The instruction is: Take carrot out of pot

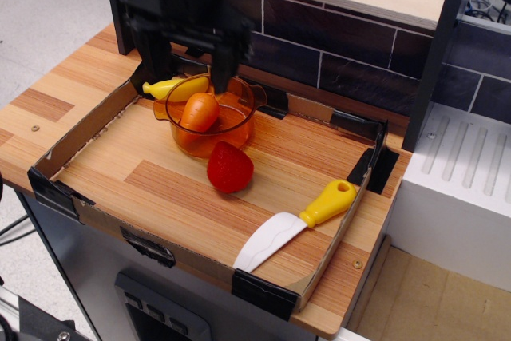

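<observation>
I need to take the orange carrot out of the pot (238, 128), so next I should grab it with my gripper by its thick body (200, 113).
The orange carrot (200, 111) stands tilted inside the translucent orange pot (238, 128) at the back left of the cardboard tray. My black gripper (188, 79) hangs above the pot's back left rim, motion-blurred. Its jaws stand wide open and empty, one finger (156, 60) to the left of the pot and the other finger (220, 69) over the pot's back edge. The gripper does not touch the carrot.
A yellow banana (176, 88) lies against the pot's back left. A red strawberry (230, 167) sits just in front of the pot. A knife with a yellow handle (327, 202) lies at the front right. Low cardboard walls (80, 129) ring the tray; a dark brick wall stands behind.
</observation>
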{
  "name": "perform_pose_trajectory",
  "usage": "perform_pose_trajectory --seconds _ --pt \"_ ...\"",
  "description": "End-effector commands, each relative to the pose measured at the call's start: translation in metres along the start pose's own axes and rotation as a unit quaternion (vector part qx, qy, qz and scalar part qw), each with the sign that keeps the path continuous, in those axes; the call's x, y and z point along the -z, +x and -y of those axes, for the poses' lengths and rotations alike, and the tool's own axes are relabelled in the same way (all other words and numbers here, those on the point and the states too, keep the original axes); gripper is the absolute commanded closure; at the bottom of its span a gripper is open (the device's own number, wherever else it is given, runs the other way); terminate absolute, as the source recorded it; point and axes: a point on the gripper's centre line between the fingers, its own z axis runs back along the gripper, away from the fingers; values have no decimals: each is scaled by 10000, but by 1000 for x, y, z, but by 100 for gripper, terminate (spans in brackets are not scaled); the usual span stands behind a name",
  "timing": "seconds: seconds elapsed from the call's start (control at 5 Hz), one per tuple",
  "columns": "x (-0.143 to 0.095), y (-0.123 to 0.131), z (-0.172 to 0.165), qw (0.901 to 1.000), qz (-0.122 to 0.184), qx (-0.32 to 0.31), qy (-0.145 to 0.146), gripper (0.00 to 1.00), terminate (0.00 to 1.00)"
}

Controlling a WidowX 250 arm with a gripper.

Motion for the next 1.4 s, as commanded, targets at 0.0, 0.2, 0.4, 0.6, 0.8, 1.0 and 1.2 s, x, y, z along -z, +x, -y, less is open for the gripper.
perform_pose_trajectory --seconds 0.0,0.2,0.4,0.6,0.8,1.0,1.2 --pt "5 20 -34 10000 75 3 -22 0 0" --pt "22 27 -28 9999 -26 -143 77 0 0" --pt "32 37 -28 9993 -194 -333 33 0 0" --pt "40 38 -21 9994 -203 -292 44 0 0" --pt "45 33 -14 9994 -208 -253 88 0 0" --pt "53 28 -10 9993 -294 -235 73 0 0" --pt "61 27 -7 9992 -326 -234 43 0 0"
